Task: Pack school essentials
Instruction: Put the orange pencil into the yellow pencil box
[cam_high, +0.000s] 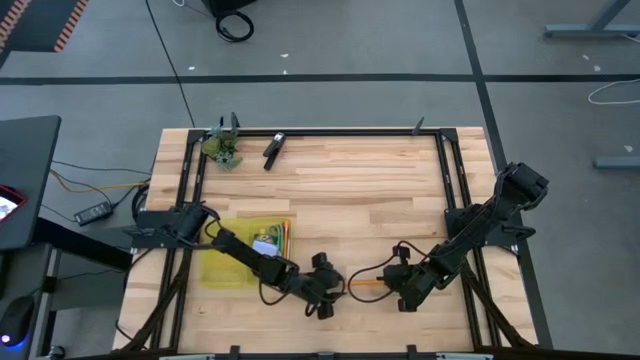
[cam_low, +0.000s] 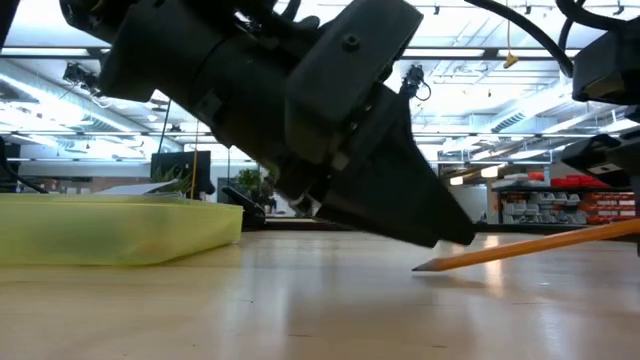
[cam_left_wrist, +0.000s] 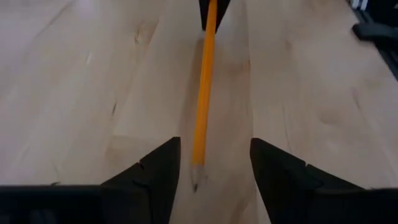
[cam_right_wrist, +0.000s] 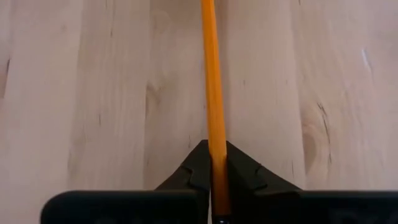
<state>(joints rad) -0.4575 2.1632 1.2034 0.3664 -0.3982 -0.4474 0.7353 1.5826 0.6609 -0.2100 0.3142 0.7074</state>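
Note:
The orange pencil needs to be packed into the yellow tray (cam_high: 225, 268), so my left gripper will grab it by its sharpened end (cam_high: 351, 284) next.
An orange pencil (cam_high: 366, 285) lies between my two grippers near the table's near edge, its sharpened tip (cam_left_wrist: 194, 183) toward the left gripper. My right gripper (cam_right_wrist: 217, 186) is shut on its other end. My left gripper (cam_left_wrist: 213, 163) is open, with one finger on each side of the pencil's tip, touching nothing. In the low view the pencil (cam_low: 530, 246) slants up toward the right gripper, tip lowest. A shallow yellow tray (cam_high: 225, 268) left of the grippers holds other stationery (cam_high: 270, 240), partly hidden by the left arm. My right gripper pinches the pencil near its blunt end (cam_right_wrist: 217, 163) between its two fingers. The fingers come steeply down from the table's right side and lie across the pencil. The pencil sticks out forward and tilts down, with its tip (cam_low: 416, 268) at the tabletop; I cannot tell whether it touches.
A black oblong tool (cam_high: 273, 150) and a green leafy clump (cam_high: 224, 148) lie near the table's far edge. Black frame rails (cam_high: 445, 170) run along the far and side edges. Bare wood (cam_high: 360, 190) spreads across the table's middle.

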